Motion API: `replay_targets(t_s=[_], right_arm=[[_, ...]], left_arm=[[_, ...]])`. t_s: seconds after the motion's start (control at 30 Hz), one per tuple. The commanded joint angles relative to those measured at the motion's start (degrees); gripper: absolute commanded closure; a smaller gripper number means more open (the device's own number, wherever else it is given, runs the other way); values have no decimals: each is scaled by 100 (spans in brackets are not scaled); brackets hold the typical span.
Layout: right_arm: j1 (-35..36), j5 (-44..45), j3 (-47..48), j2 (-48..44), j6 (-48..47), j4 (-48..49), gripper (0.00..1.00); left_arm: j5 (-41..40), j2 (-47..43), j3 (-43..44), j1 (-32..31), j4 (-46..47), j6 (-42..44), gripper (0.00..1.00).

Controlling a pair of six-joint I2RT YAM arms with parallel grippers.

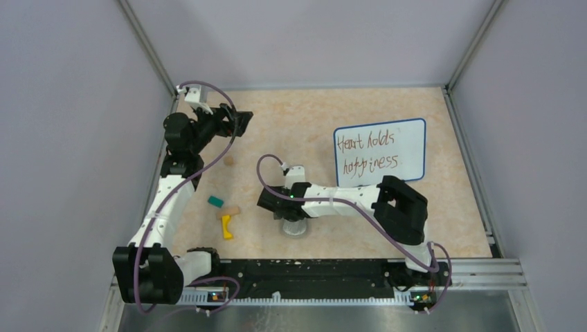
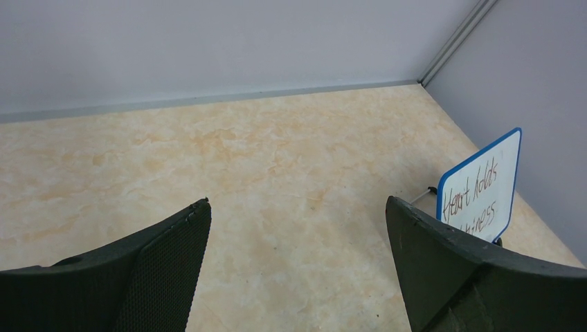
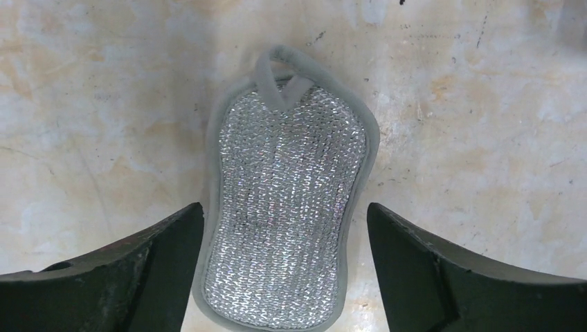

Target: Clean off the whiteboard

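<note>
I will next pinch the eraser pad with my right gripper at its narrowed middle from the silver mesh side, so its bottom stays free to erase the whiteboard (image 1: 379,152).
The whiteboard (image 1: 379,152) stands tilted at the back right, white with a blue rim and reddish-brown handwriting. It also shows in the left wrist view as the whiteboard (image 2: 481,185), behind the right finger. A grey oval eraser pad (image 3: 285,207) with a sparkly silver mesh face lies flat on the table, eraser pad (image 1: 293,227). My right gripper (image 3: 285,207) points down over it, open, a finger on each side: the left one at the pad's edge, the right one apart from it. My left gripper (image 1: 242,122) hovers open at the back left, left gripper (image 2: 297,202) with nothing between its fingers.
A teal block (image 1: 215,201), a tan piece (image 1: 234,209) and a yellow object (image 1: 226,226) lie left of the pad. Grey walls close in the table on three sides. A metal rail (image 1: 477,266) runs along the front edge.
</note>
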Motion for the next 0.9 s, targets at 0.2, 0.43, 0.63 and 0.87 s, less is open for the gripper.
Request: replay_targets(t_s=[0.2, 0.43, 0.63, 0.87], right_arm=[[113, 181, 357, -63, -32, 256, 8], [107, 254, 353, 235, -54, 557, 19], [77, 322, 555, 545, -248, 582, 29], [39, 352, 461, 1010, -348, 580, 23]], left_arm=[[100, -97, 79, -12, 270, -53, 1], [100, -131, 79, -14, 279, -44, 1], [115, -127, 86, -9, 287, -55, 1], [96, -129, 82, -7, 288, -29, 1]])
